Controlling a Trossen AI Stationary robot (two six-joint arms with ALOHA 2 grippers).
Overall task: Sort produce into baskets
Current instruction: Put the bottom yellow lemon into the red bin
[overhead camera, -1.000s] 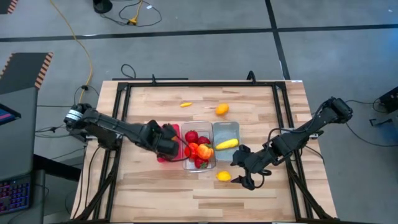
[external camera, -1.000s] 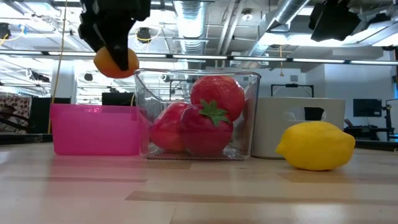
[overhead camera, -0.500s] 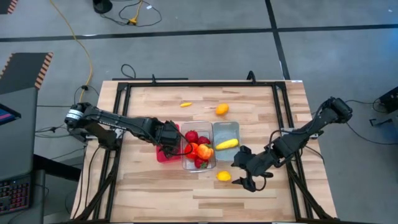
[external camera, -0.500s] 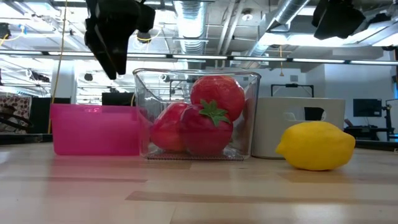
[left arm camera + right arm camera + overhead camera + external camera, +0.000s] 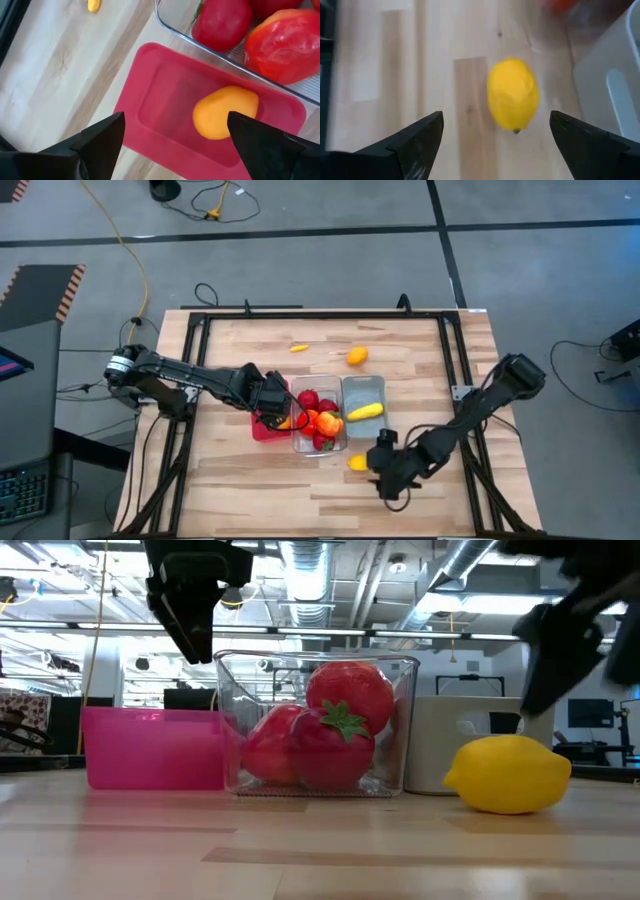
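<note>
The yellow lemon needs to go into the red bin [image 5: 262,428], so my right gripper will next grab the lemon by its rounded sides.
My left gripper [image 5: 275,402] is open and empty above the red bin [image 5: 150,105], where an orange oval fruit [image 5: 224,113] lies on the bin's floor. The clear bin [image 5: 318,420] holds red round fruits and an orange-red pepper [image 5: 325,421]. The pale blue bin [image 5: 364,395] holds a yellow elongated fruit [image 5: 364,411]. A yellow lemon [image 5: 513,95] lies on the table near the front, also in the low view [image 5: 507,774]. My right gripper [image 5: 383,463] is open just beside the lemon, its fingers pointing at it.
An orange oval fruit [image 5: 357,357] and a small yellow-orange piece [image 5: 299,348] lie loose on the far part of the table. A black frame rail [image 5: 200,350] runs around the wooden table. Bare wood lies at the front left.
My left gripper has moved toward the clear bin over the red bin and let go of the orange oval fruit, which now lies in the red bin. My right gripper has moved left toward the lemon and dropped lower.
</note>
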